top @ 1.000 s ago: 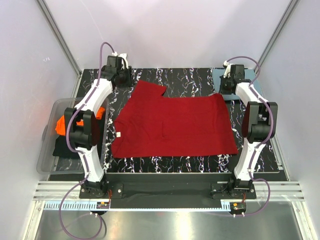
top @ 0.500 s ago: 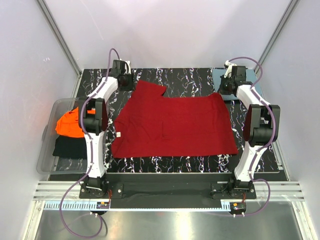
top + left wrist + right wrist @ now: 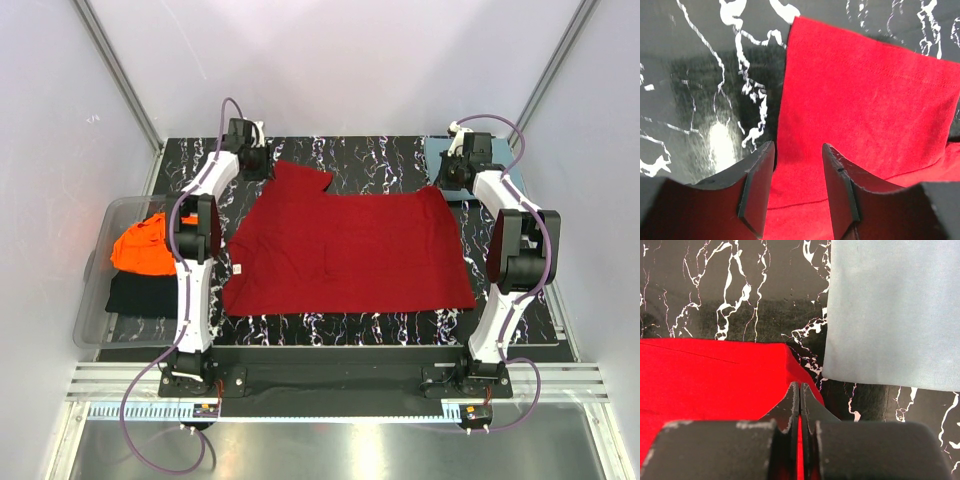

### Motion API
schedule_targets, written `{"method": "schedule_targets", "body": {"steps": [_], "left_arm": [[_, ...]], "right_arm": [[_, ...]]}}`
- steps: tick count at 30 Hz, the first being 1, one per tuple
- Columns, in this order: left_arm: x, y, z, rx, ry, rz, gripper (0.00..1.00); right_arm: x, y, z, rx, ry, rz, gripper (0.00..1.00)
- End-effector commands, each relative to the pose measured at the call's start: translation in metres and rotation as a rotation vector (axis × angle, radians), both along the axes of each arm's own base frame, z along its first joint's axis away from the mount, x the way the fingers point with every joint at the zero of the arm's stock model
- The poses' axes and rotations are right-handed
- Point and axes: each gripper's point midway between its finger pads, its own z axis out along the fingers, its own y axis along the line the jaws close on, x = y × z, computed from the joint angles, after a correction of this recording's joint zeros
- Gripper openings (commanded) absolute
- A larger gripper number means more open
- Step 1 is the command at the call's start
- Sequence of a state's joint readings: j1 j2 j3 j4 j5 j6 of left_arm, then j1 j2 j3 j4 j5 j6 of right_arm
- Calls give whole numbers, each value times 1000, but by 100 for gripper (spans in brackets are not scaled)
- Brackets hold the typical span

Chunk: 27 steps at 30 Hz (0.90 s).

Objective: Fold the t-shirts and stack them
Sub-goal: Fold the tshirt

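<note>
The sleeve lies flat below my left gripper's open fingers, and closing now would miss it, so the gripper comes down before closing on the sleeve.
A deep red t-shirt (image 3: 350, 250) lies spread flat on the black marbled table. My left gripper (image 3: 256, 162) is open at the far left, and its jaws (image 3: 798, 147) straddle the edge of the red sleeve (image 3: 865, 100) without holding it. My right gripper (image 3: 452, 178) is shut at the shirt's far right corner. Its fingers (image 3: 800, 385) seem to pinch the red cloth (image 3: 705, 380). A dusty teal-blue shirt (image 3: 437, 152) lies folded at the far right corner, just beyond my right gripper (image 3: 890, 310). A bright orange shirt (image 3: 140, 248) lies in the bin on the left.
A clear plastic bin (image 3: 95, 300) stands at the table's left edge, with dark cloth (image 3: 135, 292) under the orange shirt. Bare table (image 3: 380, 150) shows beyond the red shirt. Metal frame posts and white walls close in the sides.
My left arm has swung off the bin, uncovering the orange shirt. Its gripper has moved right and nearer, to the red sleeve. My right gripper has barely moved.
</note>
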<state>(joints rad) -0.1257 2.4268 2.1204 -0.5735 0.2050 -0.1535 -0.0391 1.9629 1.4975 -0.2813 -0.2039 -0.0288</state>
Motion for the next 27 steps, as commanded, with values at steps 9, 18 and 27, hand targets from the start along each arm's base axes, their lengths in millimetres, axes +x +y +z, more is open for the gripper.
{"method": "schedule_targets", "body": {"steps": [9, 18, 27], "left_arm": [[-12, 6, -5, -76, 75, 51, 49], [-17, -7, -17, -157, 124, 11, 47], [-9, -11, 4, -186, 72, -43, 11]], "right_arm": [[7, 7, 40, 9, -104, 29, 0], [2, -2, 28, -35, -73, 1, 0], [0, -13, 22, -75, -60, -40, 0]]}}
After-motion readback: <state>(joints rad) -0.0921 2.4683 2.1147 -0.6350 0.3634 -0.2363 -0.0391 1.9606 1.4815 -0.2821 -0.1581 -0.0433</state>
